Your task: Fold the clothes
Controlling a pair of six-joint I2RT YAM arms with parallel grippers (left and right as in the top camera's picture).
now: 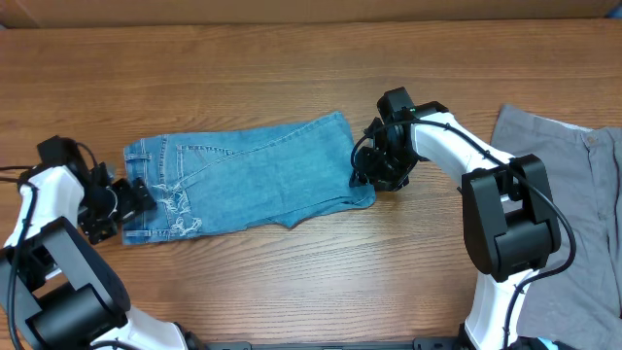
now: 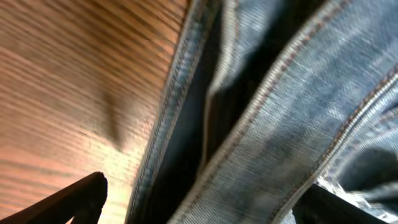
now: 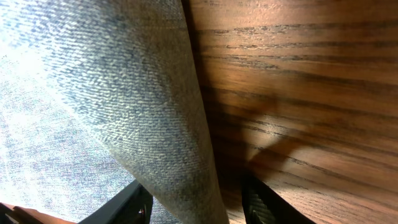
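Observation:
The left gripper grips the denim jeans (image 1: 243, 175) by the stitched waistband end next, to fold that end over onto the rest.
The light-blue denim jeans (image 1: 243, 175) lie folded across the middle of the table, waist and stitched pockets at the left. My left gripper (image 1: 131, 202) is at the waist end; in the left wrist view its fingers (image 2: 199, 208) stand wide apart with the waistband (image 2: 273, 124) between them. My right gripper (image 1: 374, 178) is at the jeans' right edge, low over the table. Its fingers (image 3: 193, 208) are apart around a raised fold of denim (image 3: 155, 124). The grey trousers (image 1: 569, 194) lie flat at the far right.
The wooden table (image 1: 311, 78) shows bare around the jeans. The right arm's white links (image 1: 457, 146) reach across between the jeans and the grey trousers. Black cables lie at the left edge (image 1: 10, 175).

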